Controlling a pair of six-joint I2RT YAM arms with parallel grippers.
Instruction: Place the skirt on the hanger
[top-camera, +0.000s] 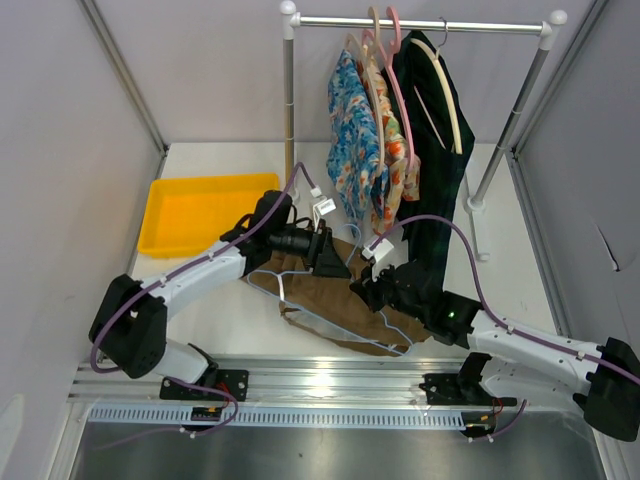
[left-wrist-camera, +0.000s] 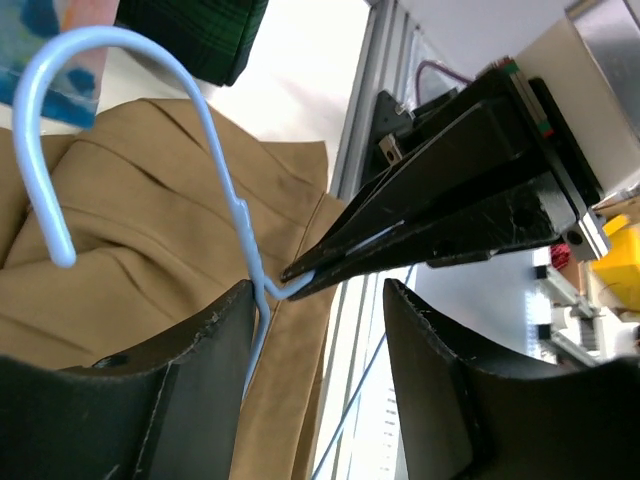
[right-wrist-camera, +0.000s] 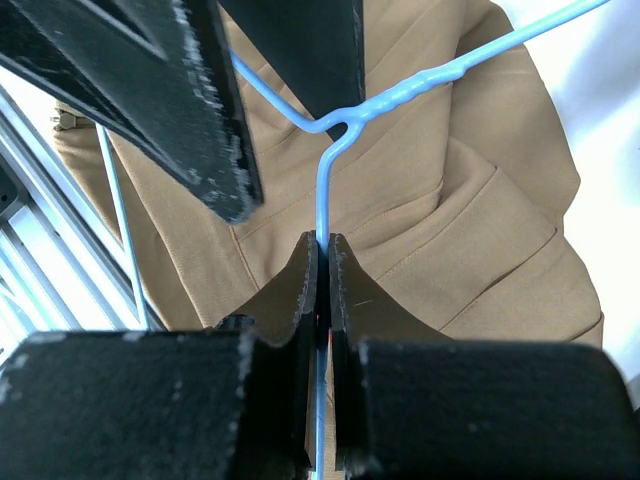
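The left gripper grabs the pale blue hanger by its neck next, which leaves the hanger's lower wire free to place the skirt on.
The tan-brown skirt lies crumpled on the table between the two arms; it fills the left wrist view and the right wrist view. The pale blue wire hanger lies over it. My right gripper is shut on the hanger's wire just below the neck junction, jaws pinched tight. My left gripper is open, its fingers either side of the hanger's neck and holding nothing. The wire runs close along one finger.
A yellow tray sits at the back left. A clothes rack at the back holds floral garments, a dark green plaid garment and a pink hanger. An aluminium rail runs along the near edge.
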